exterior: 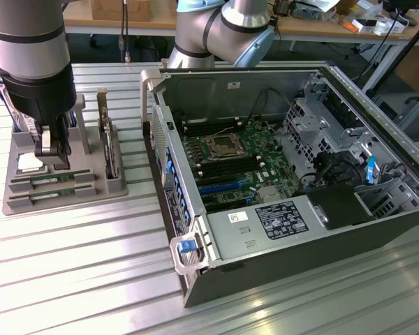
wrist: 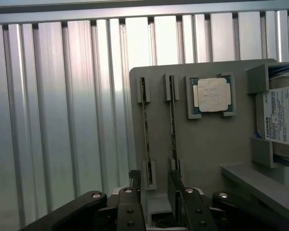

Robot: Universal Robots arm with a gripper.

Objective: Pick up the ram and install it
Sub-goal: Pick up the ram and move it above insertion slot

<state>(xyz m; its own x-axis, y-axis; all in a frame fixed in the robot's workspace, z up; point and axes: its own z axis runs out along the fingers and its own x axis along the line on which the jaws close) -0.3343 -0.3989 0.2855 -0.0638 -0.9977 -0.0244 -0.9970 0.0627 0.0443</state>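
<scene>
My gripper should next grab the bare middle of its long edge (exterior: 54, 194), as the grey holder's brackets hold both its ends.
Two ram sticks stand on edge in slots of a grey holder (exterior: 14, 199); they are thin green boards (exterior: 53, 179) (exterior: 52, 195). In the wrist view they are narrow strips (wrist: 145, 134) (wrist: 172, 130). My gripper (exterior: 50, 148) hangs just above the holder, open, with nothing in it. In the wrist view the gripper (wrist: 156, 195) has one dark finger (wrist: 133, 190) outside the first ram stick and the other finger (wrist: 179, 187) over the end of the second. The open computer case (exterior: 195, 279) lies to the exterior view's right, its motherboard (exterior: 230, 164) showing long memory slots (exterior: 222, 187).
The holder also carries a square silver CPU (wrist: 213, 95) and a silver hard drive with a white label (wrist: 283, 120), standing upright (exterior: 110, 150) at the back of the holder, behind the CPU. Everything rests on a ribbed aluminium table (exterior: 77, 265). A cluttered workbench runs along the back.
</scene>
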